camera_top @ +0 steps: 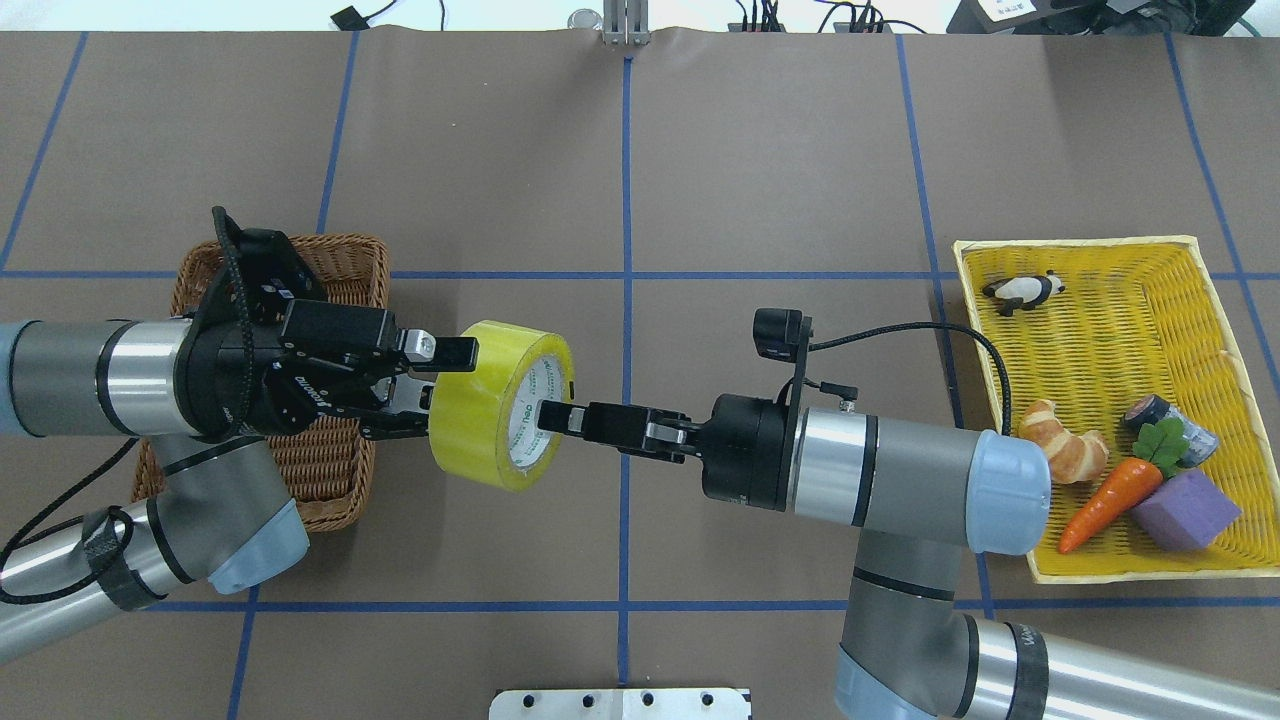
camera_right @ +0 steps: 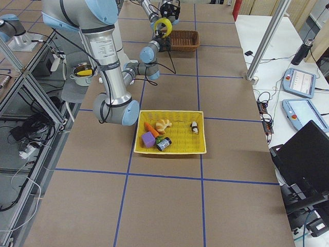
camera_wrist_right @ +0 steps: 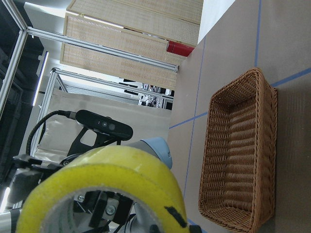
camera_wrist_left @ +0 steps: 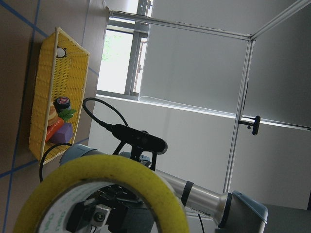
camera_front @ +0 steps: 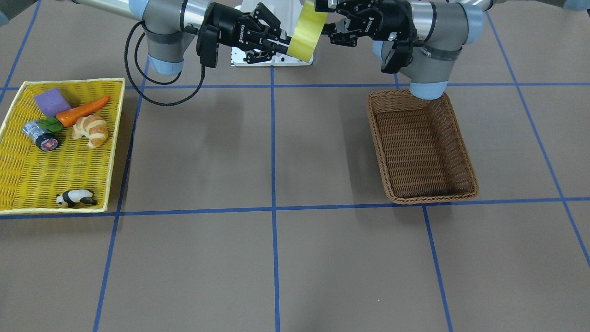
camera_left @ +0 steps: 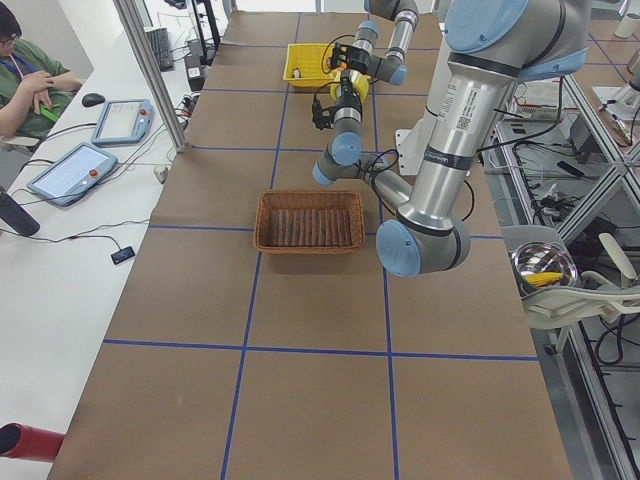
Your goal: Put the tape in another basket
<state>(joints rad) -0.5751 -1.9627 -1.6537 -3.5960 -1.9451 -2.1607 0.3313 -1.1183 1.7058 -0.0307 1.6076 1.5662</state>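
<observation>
The tape should go over into the brown wicker basket (camera_front: 421, 152), so my left gripper should next grip the tape by its ring's side (camera_front: 312, 19) and then move it there.
The yellow tape (camera_top: 492, 405) hangs in mid-air between my two grippers, near the robot's base and above the table. My right gripper (camera_top: 550, 418) is shut on the roll's wall, with one finger inside the white core. My left gripper (camera_top: 430, 385) is at the roll's other side with its fingers spread around the rim, and it looks open. In the front view the tape (camera_front: 308, 30) sits between the right gripper (camera_front: 282, 46) and the left gripper (camera_front: 328, 20). The brown wicker basket (camera_top: 350, 245) lies empty under the left arm and also shows in the front view (camera_front: 463, 152).
A flat yellow woven tray (camera_top: 1075, 245) at my right holds a panda figure (camera_top: 1022, 291), a croissant (camera_top: 1064, 453), a carrot (camera_top: 1105, 503), a purple block (camera_top: 1185, 510) and a small silver cylinder (camera_top: 1160, 415). The left arm's elbow hangs over the brown basket's near end.
</observation>
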